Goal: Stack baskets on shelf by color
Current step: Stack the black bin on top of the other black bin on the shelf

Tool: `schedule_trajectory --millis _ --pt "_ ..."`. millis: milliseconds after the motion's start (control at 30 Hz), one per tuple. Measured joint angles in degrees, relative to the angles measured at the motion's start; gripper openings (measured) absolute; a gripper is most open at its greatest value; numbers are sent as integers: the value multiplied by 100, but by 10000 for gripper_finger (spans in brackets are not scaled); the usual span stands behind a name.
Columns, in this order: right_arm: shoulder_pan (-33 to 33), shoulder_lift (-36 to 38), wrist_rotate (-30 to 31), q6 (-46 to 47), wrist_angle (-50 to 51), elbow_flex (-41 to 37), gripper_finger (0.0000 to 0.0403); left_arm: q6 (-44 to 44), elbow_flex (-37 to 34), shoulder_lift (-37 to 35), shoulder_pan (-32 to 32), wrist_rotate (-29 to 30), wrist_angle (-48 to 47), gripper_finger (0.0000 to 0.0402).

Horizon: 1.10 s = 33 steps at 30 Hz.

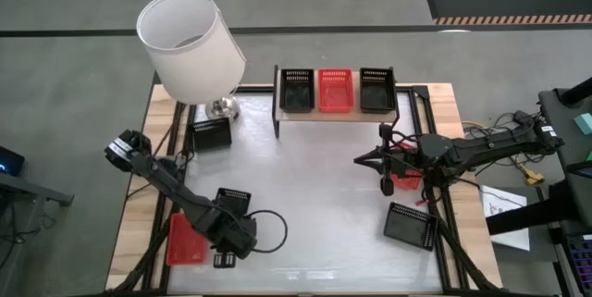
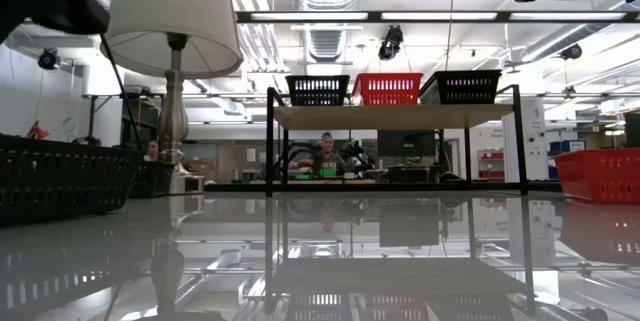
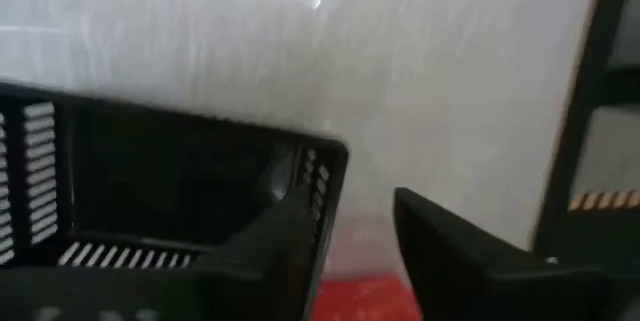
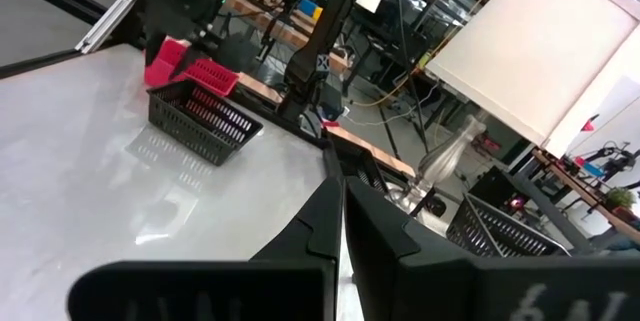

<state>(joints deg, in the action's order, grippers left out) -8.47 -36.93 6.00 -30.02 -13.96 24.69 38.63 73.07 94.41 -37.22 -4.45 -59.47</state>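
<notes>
The left gripper should stack the black basket on the shelf with the basket of its color, and for that it should next grab the basket by its short end.
The shelf stands at the table's far edge and carries a black basket, a red basket and a second black basket side by side. My left gripper is open near the left front corner. It stands over the short end wall of a black basket; one finger is inside it and the other finger outside. A red basket lies beside and below. My right gripper hangs shut and empty above the table's right middle. My left gripper straddles the black basket's end wall, reaching down from the left side. A gap shows between the wall and the outer finger. Whether the inner finger touches the wall, I cannot tell.
A lamp with a white shade stands at the far left, with a black basket at its foot. Another black basket lies at the near right. A red basket is partly hidden under my right arm. The table's middle is bare.
</notes>
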Motion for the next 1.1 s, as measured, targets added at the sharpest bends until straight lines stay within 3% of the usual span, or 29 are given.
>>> schedule_trajectory --millis 167,400,567,867,1100 --pt "0 0 0 42 11 0 9 2 -459 9 -197 -22 9 191" --pt "0 0 0 42 17 0 9 1 -877 9 -292 -8 384 191" --pt "0 0 0 42 20 0 9 -26 -975 9 -292 4 544 147" --pt "0 0 0 42 20 -4 9 -161 -844 9 -222 22 545 12" --pt "0 0 0 42 20 -4 9 -150 -313 9 90 362 440 3"
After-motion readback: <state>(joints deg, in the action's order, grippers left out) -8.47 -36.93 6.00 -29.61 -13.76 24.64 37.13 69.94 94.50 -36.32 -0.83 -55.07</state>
